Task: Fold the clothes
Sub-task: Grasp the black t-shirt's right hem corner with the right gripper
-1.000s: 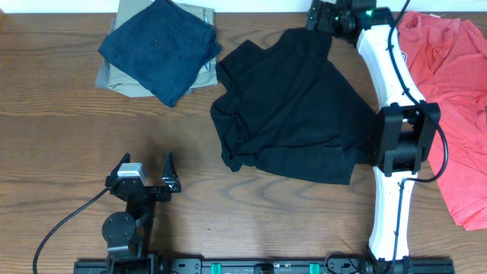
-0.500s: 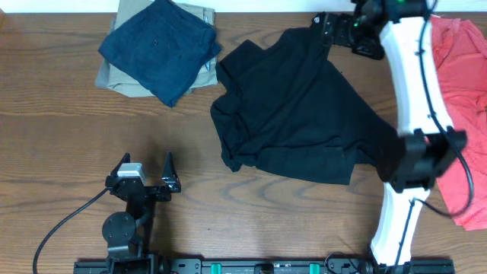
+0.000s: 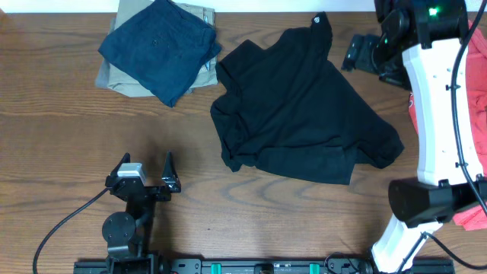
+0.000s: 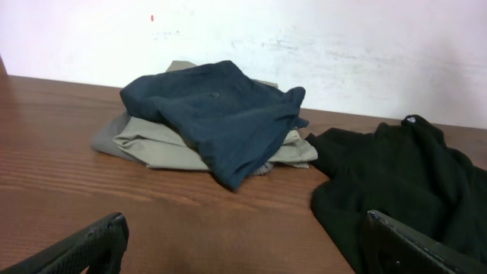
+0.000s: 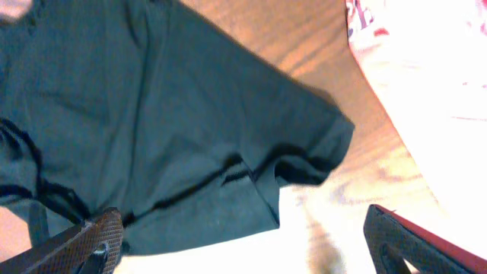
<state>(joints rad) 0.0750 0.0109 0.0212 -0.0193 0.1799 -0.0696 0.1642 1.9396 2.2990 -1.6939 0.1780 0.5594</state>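
Next, my right gripper grabs the black T-shirt's near edge, at the crumpled corner toward the red garment, so both grippers then spread the shirt to fold.
The black T-shirt lies crumpled on the table, its collar with a small white mark at the far edge. It also shows in the left wrist view and in the right wrist view. My right gripper is open and empty, raised to the right of the collar, apart from the shirt; its fingers frame the right wrist view. My left gripper is open and empty near the front left, well away from the shirt; its fingertips show in the left wrist view.
A navy folded garment lies on a khaki folded garment at the back left. A red garment lies at the right edge behind the right arm. The wall runs along the table's far edge.
My right gripper has let go of the shirt's collar and moved right and away from it. The collar now lies on the table. The left arm has not moved.
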